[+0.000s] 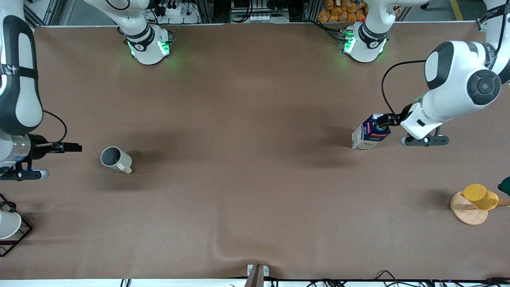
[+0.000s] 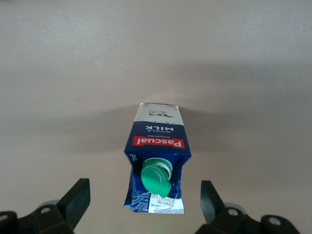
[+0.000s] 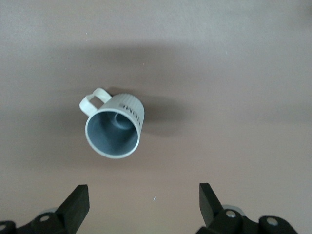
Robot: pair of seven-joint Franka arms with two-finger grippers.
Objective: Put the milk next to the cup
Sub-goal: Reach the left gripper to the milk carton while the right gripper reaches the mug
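Observation:
The mug needs to be where the milk (image 1: 368, 135) can stand next to it. My right gripper should grab the mug by its rim (image 1: 102, 158) next.
The milk (image 1: 368, 135) is a dark blue carton with a green cap and stands on the table toward the left arm's end. My left gripper (image 1: 383, 121) is open at the carton's top. In the left wrist view the carton (image 2: 158, 141) has its gable top between the spread fingers (image 2: 78, 200), which do not touch it, and the gripper (image 2: 144, 204) holds nothing. The cup (image 1: 115, 159), a cream mug with a grey inside, stands toward the right arm's end. My right gripper (image 1: 79, 148) is open and empty beside it. The mug also shows in the right wrist view (image 3: 114, 129), apart from that gripper (image 3: 144, 204).
A yellow cup (image 1: 480, 196) hangs on a wooden mug stand (image 1: 468, 213) at the left arm's end, nearer the front camera than the milk. A white cup (image 1: 7, 224) sits in a black wire rack (image 1: 18, 239) at the right arm's end. A wide stretch of brown table lies between milk and mug.

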